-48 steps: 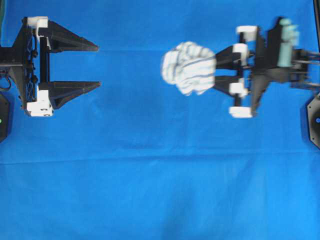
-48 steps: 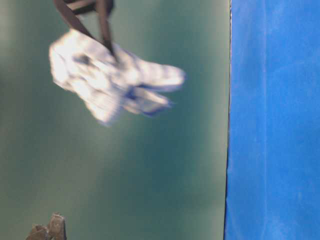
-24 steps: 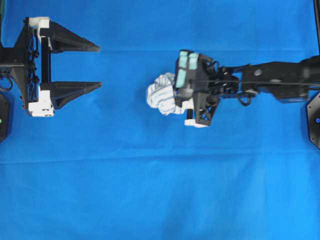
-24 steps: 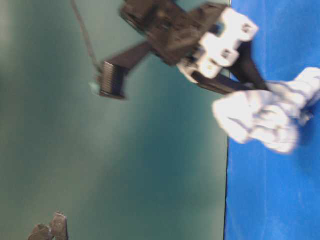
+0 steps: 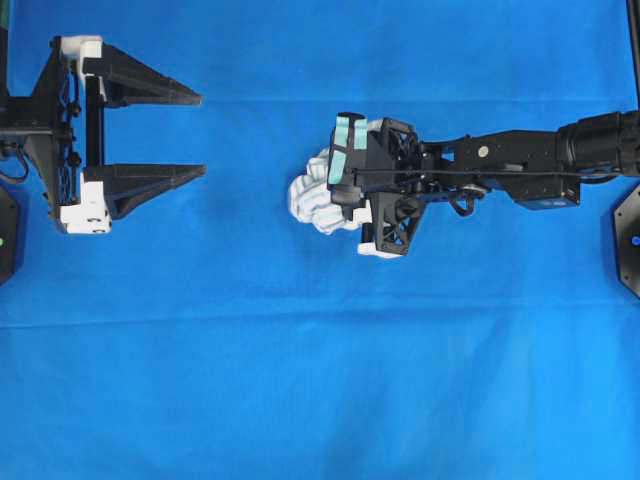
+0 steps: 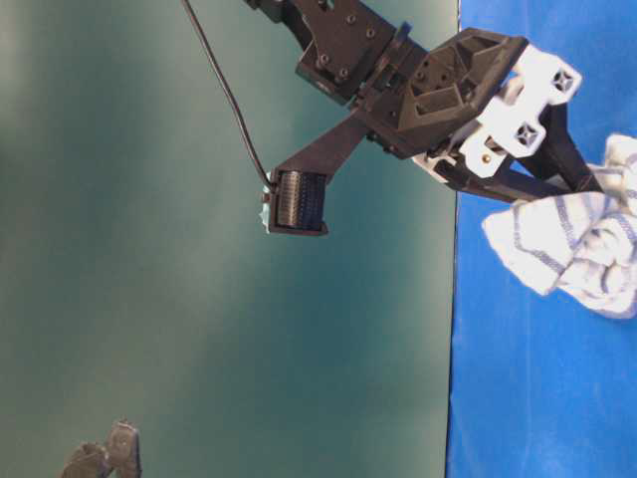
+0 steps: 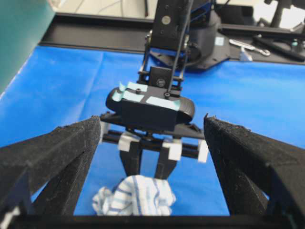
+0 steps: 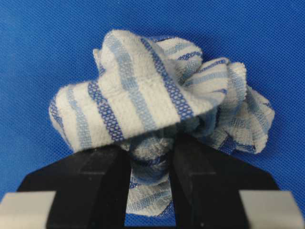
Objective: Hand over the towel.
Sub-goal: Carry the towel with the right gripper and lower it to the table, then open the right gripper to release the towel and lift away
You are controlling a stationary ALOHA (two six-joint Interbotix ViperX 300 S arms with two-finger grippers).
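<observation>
The towel (image 5: 308,201) lies bunched on the blue cloth and would rest there, so it is now time to open my right gripper.
The towel (image 5: 308,201) is a crumpled white bundle with blue stripes, left of the table's middle. My right gripper (image 5: 345,195) is shut on it, and the arm reaches in from the right with its wrist tipped downward. The right wrist view shows both black fingers (image 8: 102,183) pinching a fold of the towel (image 8: 143,105), which bulges beyond them. At table level the towel (image 6: 572,239) hangs from the right gripper (image 6: 557,184) close to the blue surface. My left gripper (image 5: 200,134) is open at the far left, much higher than the towel (image 7: 136,200) and facing it with a wide gap between.
A large plain blue cloth (image 5: 320,380) covers the table. Black arm bases (image 5: 628,240) sit at the left and right edges. A dark green wall (image 6: 199,299) stands at one side. Beyond the table is a black frame with tools (image 7: 257,45).
The right arm has reached leftward and tipped down, carrying the towel toward the left gripper and lower to the table. The left gripper has stayed still and open.
</observation>
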